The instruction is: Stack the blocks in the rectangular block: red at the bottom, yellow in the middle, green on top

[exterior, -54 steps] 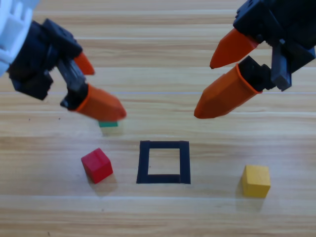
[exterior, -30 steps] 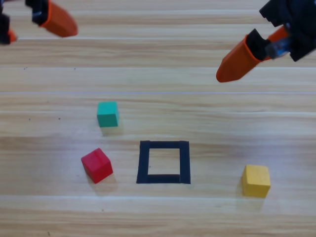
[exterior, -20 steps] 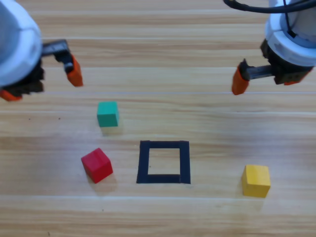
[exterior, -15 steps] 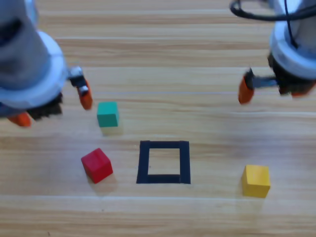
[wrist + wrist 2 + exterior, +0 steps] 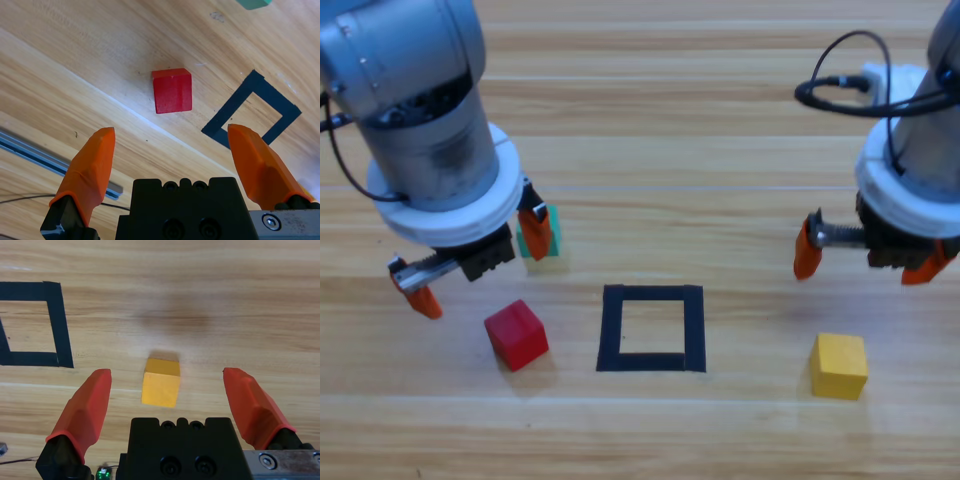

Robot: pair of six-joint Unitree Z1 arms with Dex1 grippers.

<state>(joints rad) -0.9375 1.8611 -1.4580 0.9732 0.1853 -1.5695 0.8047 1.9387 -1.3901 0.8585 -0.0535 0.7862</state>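
Note:
I need to grab the yellow cube by its opposite sides with my right gripper next, so its top stays free to carry the green cube.
The red cube (image 5: 516,334) lies on the wood left of the black tape outline (image 5: 611,328), and in the left wrist view the red cube (image 5: 172,90) sits ahead between the jaws. My left gripper (image 5: 478,265) hangs open just above and behind it, with nothing held. The green cube (image 5: 552,235) is partly hidden behind one left jaw. The yellow cube (image 5: 839,366) rests right of the outline. My right gripper (image 5: 866,258) is open above and behind it; the right wrist view shows the yellow cube (image 5: 160,382) centred between the spread jaws. Bare wood fills the outline (image 5: 60,325).
A grey rail (image 5: 30,150) runs along the table's edge in the left wrist view. The green cube's corner (image 5: 255,3) shows at that view's top edge, with the tape outline (image 5: 252,82) to the right of the red cube.
Both arms have swung toward the front of the table and now point down. The left gripper has come over the red cube, the right over the yellow. No cube has moved.

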